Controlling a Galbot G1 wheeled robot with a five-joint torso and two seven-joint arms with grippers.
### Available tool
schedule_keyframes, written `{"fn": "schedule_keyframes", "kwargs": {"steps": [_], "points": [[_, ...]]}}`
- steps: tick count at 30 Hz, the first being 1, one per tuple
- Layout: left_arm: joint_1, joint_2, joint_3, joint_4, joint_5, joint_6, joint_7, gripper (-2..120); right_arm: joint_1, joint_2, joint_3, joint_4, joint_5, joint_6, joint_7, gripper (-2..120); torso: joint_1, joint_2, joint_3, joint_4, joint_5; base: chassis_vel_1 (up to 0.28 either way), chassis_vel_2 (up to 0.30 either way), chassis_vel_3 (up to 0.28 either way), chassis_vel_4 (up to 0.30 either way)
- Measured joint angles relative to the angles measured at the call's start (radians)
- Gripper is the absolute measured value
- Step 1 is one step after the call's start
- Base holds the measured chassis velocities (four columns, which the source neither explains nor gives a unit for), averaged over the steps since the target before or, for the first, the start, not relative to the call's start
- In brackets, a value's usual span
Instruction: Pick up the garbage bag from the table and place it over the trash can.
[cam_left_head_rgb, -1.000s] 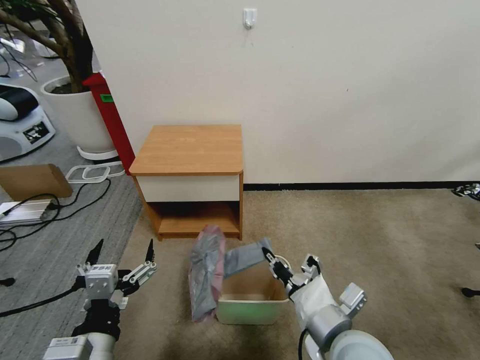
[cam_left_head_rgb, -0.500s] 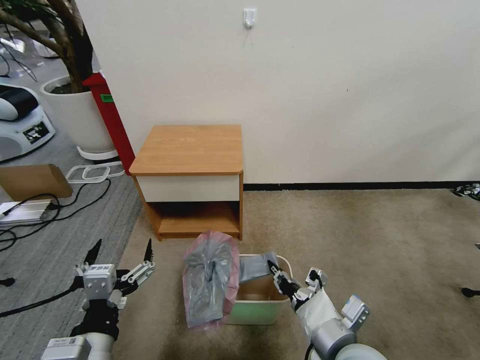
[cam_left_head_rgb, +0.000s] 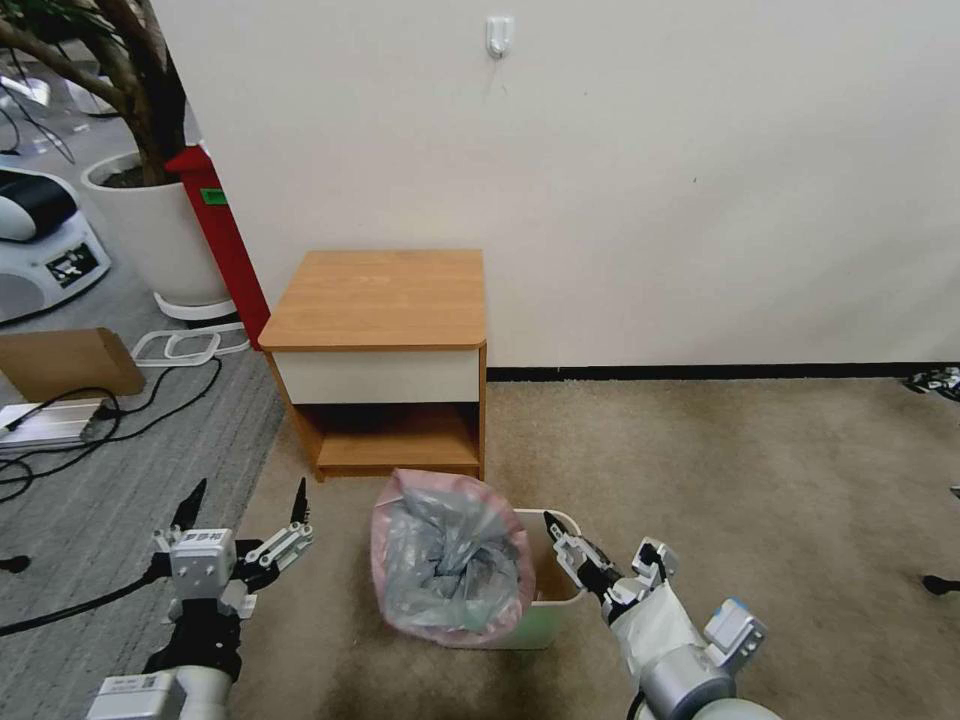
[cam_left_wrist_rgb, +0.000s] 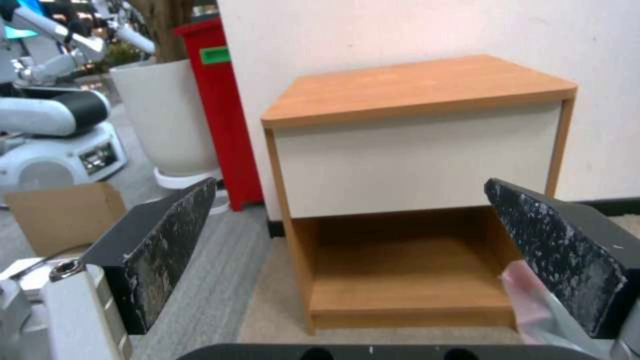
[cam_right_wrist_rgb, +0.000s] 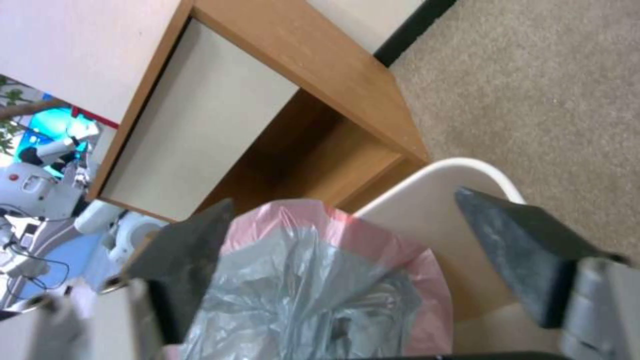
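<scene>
The garbage bag's grey middle (cam_left_head_rgb: 456, 562) sags in a loose heap, so my left gripper should next grip the bag's pink edge that hangs over the can.
The garbage bag (cam_left_head_rgb: 450, 560), crinkled grey with a pink edge, lies slumped over the left part of the pale green trash can (cam_left_head_rgb: 560, 598), its mouth facing up; the can's right rim is bare. My right gripper (cam_left_head_rgb: 600, 550) is open just right of the bag, above that rim, holding nothing. In the right wrist view the bag (cam_right_wrist_rgb: 313, 290) and the trash can rim (cam_right_wrist_rgb: 467, 167) lie beyond the right gripper (cam_right_wrist_rgb: 343, 200). My left gripper (cam_left_head_rgb: 245, 495) hangs open over the carpet, left of the can. The left gripper (cam_left_wrist_rgb: 350, 182) faces the table (cam_left_wrist_rgb: 413, 90), with the bag's edge (cam_left_wrist_rgb: 533, 300) beside one finger. The table (cam_left_head_rgb: 385, 295) stands bare-topped behind the can.
A wall runs behind the table. At the left are a red bin (cam_left_head_rgb: 215, 230), a large white plant pot (cam_left_head_rgb: 150, 235), a cardboard box (cam_left_head_rgb: 65, 360) and cables (cam_left_head_rgb: 120, 420) on grey floor. Open beige carpet (cam_left_head_rgb: 750, 480) stretches to the right.
My right gripper has let go of the bag's grey strip and pulled back to the right. The bag has dropped and spread over the can's left side. The left arm has stayed still.
</scene>
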Motion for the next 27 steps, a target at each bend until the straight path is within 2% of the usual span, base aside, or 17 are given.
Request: {"fn": "schedule_keyframes", "kwargs": {"steps": [2,7,14,17,23,27], "points": [[-0.003,0.004,0.02,0.0,0.02,0.005,0.003,100,-0.002,0.007,-0.004,0.0,-0.007,0.006,-0.001,99,0.0,0.0,0.0,0.0,0.0,0.0,0.0,0.0,0.0],[-0.012,0.024,0.063,0.0,0.03,0.022,0.011,100,-0.012,0.01,-0.014,-0.001,-0.019,0.017,-0.002,100,0.0,0.0,0.0,0.0,0.0,0.0,0.0,0.0,0.0],[-0.061,0.092,0.196,0.0,0.025,0.151,0.039,100,-0.028,0.017,-0.04,-0.012,-0.077,0.056,-0.004,100,0.0,0.0,0.0,0.0,0.0,0.0,0.0,0.0,0.0],[-0.077,0.107,0.236,0.0,0.025,0.181,0.038,100,-0.03,0.021,-0.053,-0.022,-0.103,0.074,-0.004,100,0.0,0.0,0.0,0.0,0.0,0.0,0.0,0.0,0.0],[-0.147,0.135,0.291,0.001,0.027,0.25,0.016,99,-0.044,0.042,-0.086,-0.037,-0.144,0.106,-0.005,100,0.0,0.0,0.0,0.0,0.0,0.0,0.0,0.0,0.0],[-0.226,0.16,0.348,0.058,0.013,0.317,-0.018,95,-0.053,0.063,-0.114,-0.052,-0.184,0.14,-0.007,100,0.0,0.0,0.0,-0.0001,-0.0001,0.0,0.0,0.0,0.0]]}}
